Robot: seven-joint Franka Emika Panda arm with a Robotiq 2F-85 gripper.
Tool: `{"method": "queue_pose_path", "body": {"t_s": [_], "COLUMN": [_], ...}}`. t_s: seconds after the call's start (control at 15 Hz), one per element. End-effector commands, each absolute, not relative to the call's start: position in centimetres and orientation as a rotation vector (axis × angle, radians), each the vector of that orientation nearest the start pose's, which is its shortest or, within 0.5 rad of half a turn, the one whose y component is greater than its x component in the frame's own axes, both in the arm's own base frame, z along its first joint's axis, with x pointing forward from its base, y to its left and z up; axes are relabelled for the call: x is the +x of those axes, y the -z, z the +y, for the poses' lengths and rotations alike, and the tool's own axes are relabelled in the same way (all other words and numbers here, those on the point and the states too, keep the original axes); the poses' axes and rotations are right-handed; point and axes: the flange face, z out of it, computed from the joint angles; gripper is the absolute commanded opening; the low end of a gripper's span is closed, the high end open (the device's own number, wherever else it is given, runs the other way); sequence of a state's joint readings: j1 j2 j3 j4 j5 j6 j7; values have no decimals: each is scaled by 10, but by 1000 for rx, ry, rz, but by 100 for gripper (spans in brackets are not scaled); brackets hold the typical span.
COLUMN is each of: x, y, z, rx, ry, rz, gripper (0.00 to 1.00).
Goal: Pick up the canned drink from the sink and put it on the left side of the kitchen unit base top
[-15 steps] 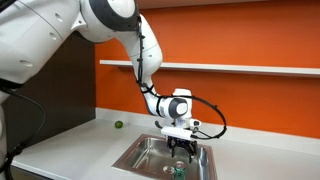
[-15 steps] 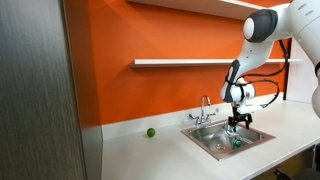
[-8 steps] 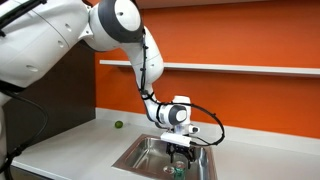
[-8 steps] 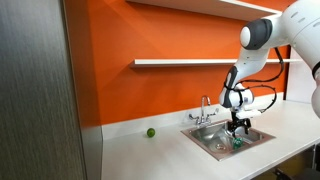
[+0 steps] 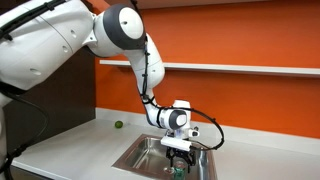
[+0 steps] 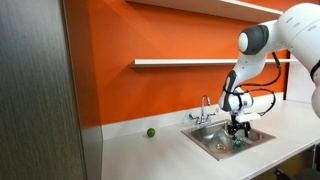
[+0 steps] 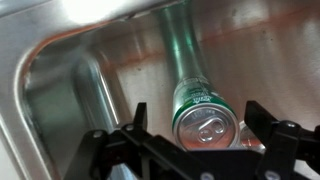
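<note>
The canned drink (image 7: 204, 118) is between but below my fingers; my gripper should lower, then close.
The canned drink (image 7: 204, 118) is green with a silvery top and pull tab. In the wrist view it stands in the steel sink (image 7: 90, 60), between my two black fingers. My gripper (image 7: 200, 125) is open around the can, with gaps on both sides. In both exterior views the gripper (image 5: 178, 152) (image 6: 237, 133) is lowered into the sink (image 5: 140, 153) (image 6: 205, 137), and the can (image 5: 176, 166) (image 6: 239, 142) shows just below the fingers. The pale kitchen unit base top (image 5: 70, 150) (image 6: 150, 155) stretches beside the sink.
A chrome faucet (image 6: 205, 108) stands at the sink's back edge. A tiny green lime (image 5: 117, 125) (image 6: 151, 132) lies on the countertop by the orange wall. A thin white shelf (image 6: 180, 62) runs above. A dark cabinet (image 6: 40, 100) stands at the counter's end.
My gripper has moved down into the sink, closer around the can. The can has not moved.
</note>
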State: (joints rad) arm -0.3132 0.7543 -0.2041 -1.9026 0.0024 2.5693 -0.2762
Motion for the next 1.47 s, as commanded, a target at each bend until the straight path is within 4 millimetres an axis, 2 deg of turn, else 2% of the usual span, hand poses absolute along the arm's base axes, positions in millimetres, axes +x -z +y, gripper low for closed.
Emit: {"method": "queue_pose_path", "body": {"t_s": [0.0, 0.6, 0.67, 0.73, 1.0, 1.07, 1.4], "x": [538, 545, 545, 546, 548, 549, 547], "y": [-96, -85, -85, -84, -84, -86, -102], "z": [-305, -303, -303, -302, -299, -299, -295], "rx": [-3223, -3230, -3230, -3229, -3229, -3227, -3223], "ry": [-171, -162, -160, -158, -149, -144, -133], "rz": [346, 345, 347, 347, 338, 337, 327], "gripper": [100, 100, 75, 72, 42, 39, 39]}}
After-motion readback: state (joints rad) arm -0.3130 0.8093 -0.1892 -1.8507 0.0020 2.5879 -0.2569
